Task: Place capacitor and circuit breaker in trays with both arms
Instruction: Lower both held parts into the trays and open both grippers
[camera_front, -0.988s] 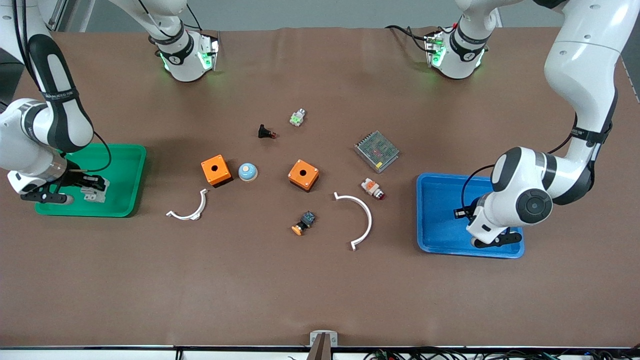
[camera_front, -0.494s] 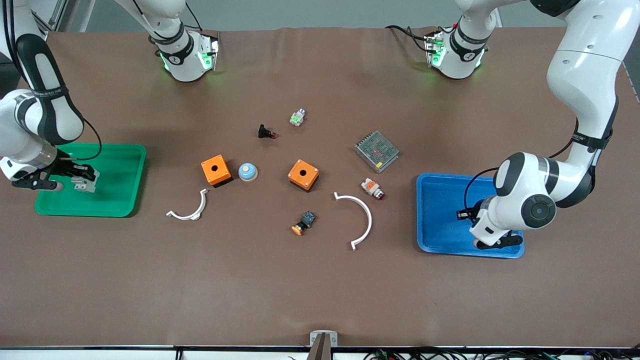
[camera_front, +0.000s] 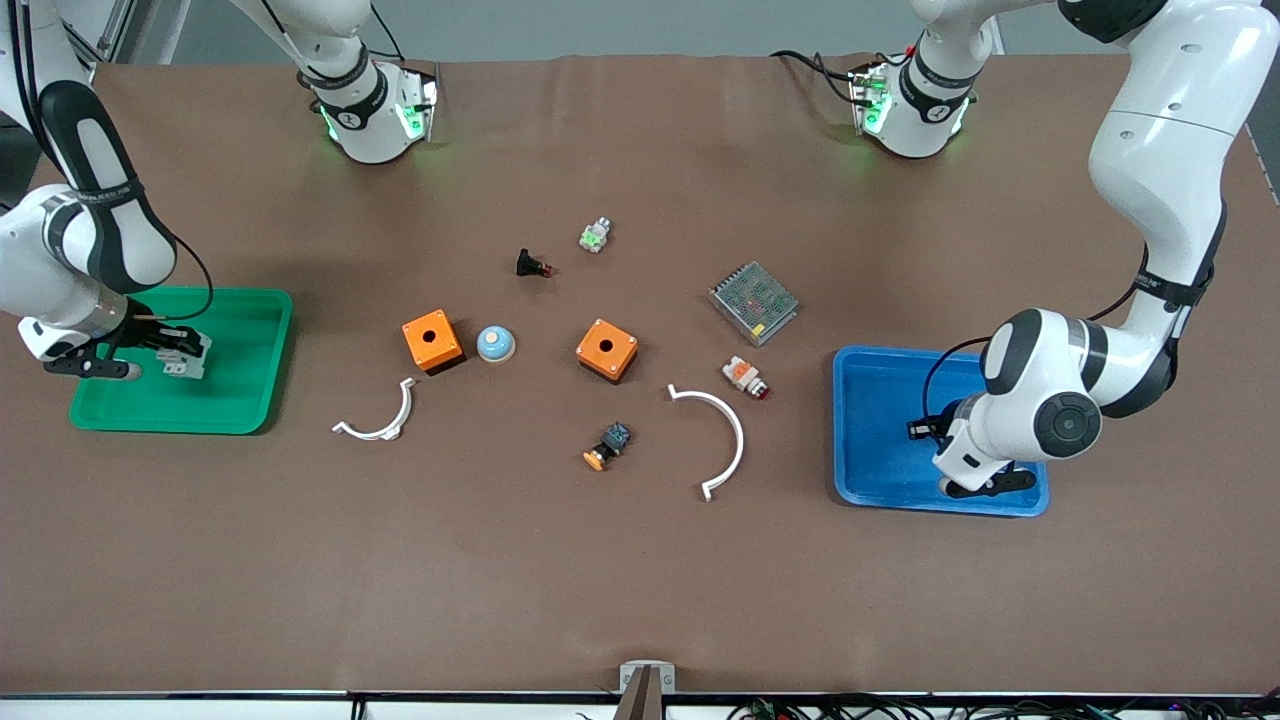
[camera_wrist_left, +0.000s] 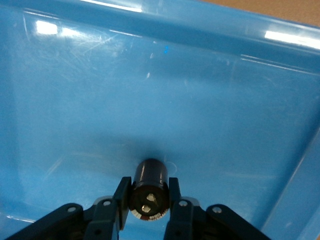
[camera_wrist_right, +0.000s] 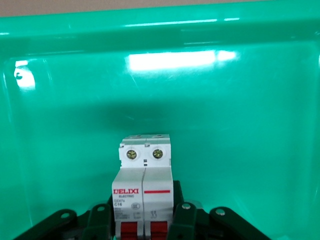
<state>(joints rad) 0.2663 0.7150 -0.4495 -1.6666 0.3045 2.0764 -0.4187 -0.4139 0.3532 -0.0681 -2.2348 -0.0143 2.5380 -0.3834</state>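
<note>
My right gripper opens now, since the circuit breaker (camera_front: 184, 358) (camera_wrist_right: 145, 182) is low over the green tray's bottom, well inside the tray's rim.
The capacitor (camera_wrist_left: 150, 174), a small black cylinder, is pinched between the fingers (camera_wrist_left: 122, 199) of my left gripper (camera_wrist_left: 148, 197), just above the floor of the blue tray (camera_wrist_left: 210, 100). In the front view that left gripper (camera_front: 924, 429) is inside the blue tray (camera_front: 878, 395), and the arm hides the capacitor. The circuit breaker (camera_wrist_right: 145, 182), a white block with red levers, is held by my right gripper (camera_wrist_right: 145, 220) over the green tray (camera_wrist_right: 240, 115). From the front, the breaker (camera_front: 184, 358) and the right gripper (camera_front: 178, 352) hang over the green tray (camera_front: 240, 385).
Between the trays lie two orange boxes (camera_front: 432, 340) (camera_front: 607, 349), a blue dome (camera_front: 495, 343), two white curved pieces (camera_front: 380, 422) (camera_front: 722, 432), a mesh-covered metal box (camera_front: 754, 302), a white-orange push button (camera_front: 745, 376), a black button piece (camera_front: 530, 265) and an orange-tipped switch (camera_front: 606, 445).
My right gripper has shifted over the green tray with the circuit breaker still in it. The left gripper has hardly moved inside the blue tray and keeps hold of the capacitor.
</note>
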